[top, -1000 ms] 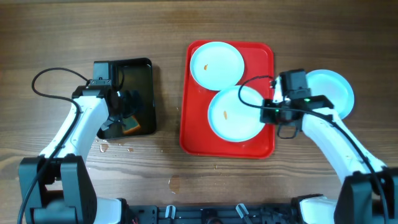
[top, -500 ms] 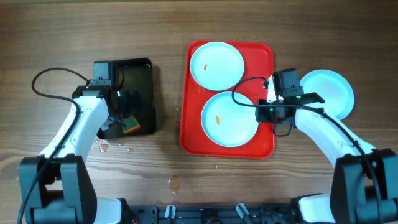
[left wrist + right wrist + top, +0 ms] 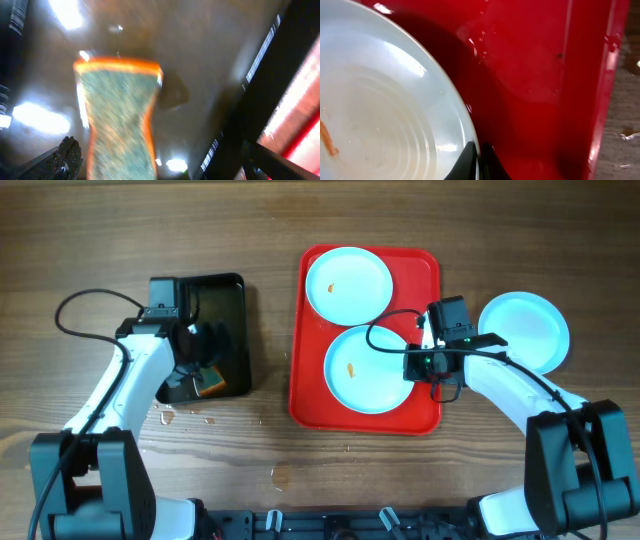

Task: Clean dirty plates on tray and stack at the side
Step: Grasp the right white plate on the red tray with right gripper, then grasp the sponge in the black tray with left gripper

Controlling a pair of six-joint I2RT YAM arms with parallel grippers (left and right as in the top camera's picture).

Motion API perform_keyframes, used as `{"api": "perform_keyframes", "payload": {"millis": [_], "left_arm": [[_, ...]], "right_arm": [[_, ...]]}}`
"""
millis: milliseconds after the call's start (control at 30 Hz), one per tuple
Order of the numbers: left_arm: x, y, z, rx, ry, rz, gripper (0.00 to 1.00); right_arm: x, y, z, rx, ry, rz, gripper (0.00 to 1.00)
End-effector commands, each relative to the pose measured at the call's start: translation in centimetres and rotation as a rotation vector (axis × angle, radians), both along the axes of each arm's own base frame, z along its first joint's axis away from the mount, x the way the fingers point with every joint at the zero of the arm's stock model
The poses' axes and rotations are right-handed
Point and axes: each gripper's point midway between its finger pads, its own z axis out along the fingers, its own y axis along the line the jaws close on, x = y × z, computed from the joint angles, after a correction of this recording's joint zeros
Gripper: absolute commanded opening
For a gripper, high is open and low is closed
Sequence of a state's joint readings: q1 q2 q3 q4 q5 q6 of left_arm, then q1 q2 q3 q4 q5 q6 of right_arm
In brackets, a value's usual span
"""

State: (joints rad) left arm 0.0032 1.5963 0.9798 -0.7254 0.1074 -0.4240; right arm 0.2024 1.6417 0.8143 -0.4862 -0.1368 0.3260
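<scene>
The left gripper should next grab the green sponge across its narrow middle [image 3: 209,381] [image 3: 119,119], so that the sponge's wide orange-edged end stays free to wipe the plate.
The red tray [image 3: 300,385] holds two pale blue plates. The far plate [image 3: 348,283] has a faint orange mark. The near plate [image 3: 362,370] has an orange smear; it also shows in the right wrist view [image 3: 380,110]. My right gripper [image 3: 418,365] is shut on this plate's right rim, its fingertips [image 3: 479,162] pinching the edge over the tray floor [image 3: 535,75]. A third plate [image 3: 525,330] lies on the table to the right of the tray. My left gripper [image 3: 203,350] hangs open over an orange-edged green sponge [image 3: 120,115], with fingers [image 3: 160,160] wide apart.
A black rectangular tray [image 3: 235,300] stands left of the red tray, and the sponge [image 3: 210,385] lies at its near end. Water drops [image 3: 180,417] spot the wood in front of it. Cables loop off both arms.
My right gripper has moved left with the near plate, sliding it toward the middle of the red tray. The left arm has barely moved.
</scene>
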Motion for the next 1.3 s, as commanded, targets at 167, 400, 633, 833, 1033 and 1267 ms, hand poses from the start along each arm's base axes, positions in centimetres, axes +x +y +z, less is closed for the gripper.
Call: {"api": "perform_keyframes", "payload": {"millis": [167,400,633,833,1033,1267], "left_arm": [[-1.1,2.9,-1.0,0.137,0.041,0.117,0.59],[-1.9,3.2,-4.9,0.156,-0.022,0.126,0.36],[-0.1,1.3,-1.5,0.072,-0.123,-0.005,0.04],[1.6,1.4,3.2,0.137,-0.274,-0.098,0.04],[-0.4,1.5,-4.1,0.134,-0.128,-0.102,0.04],[-0.5,0.7,-3.7,0.091,-0.099,-0.115,0.04]], "right_arm": [[-1.1,-1.9,-1.2,-0.093,0.057,-0.099,0.04],[-1.1,-1.9,-1.2,-0.092,0.057,-0.100,0.04],[-1.1,-1.9,-1.3,-0.093,0.058,-0.099,0.04],[-1.1,-1.9,-1.3,-0.093,0.058,-0.100,0.04],[-1.3,-1.9,-1.3,-0.093,0.064,-0.099,0.04],[-1.4,-1.8,-1.3,-0.087,0.066,-0.081,0.04]]}}
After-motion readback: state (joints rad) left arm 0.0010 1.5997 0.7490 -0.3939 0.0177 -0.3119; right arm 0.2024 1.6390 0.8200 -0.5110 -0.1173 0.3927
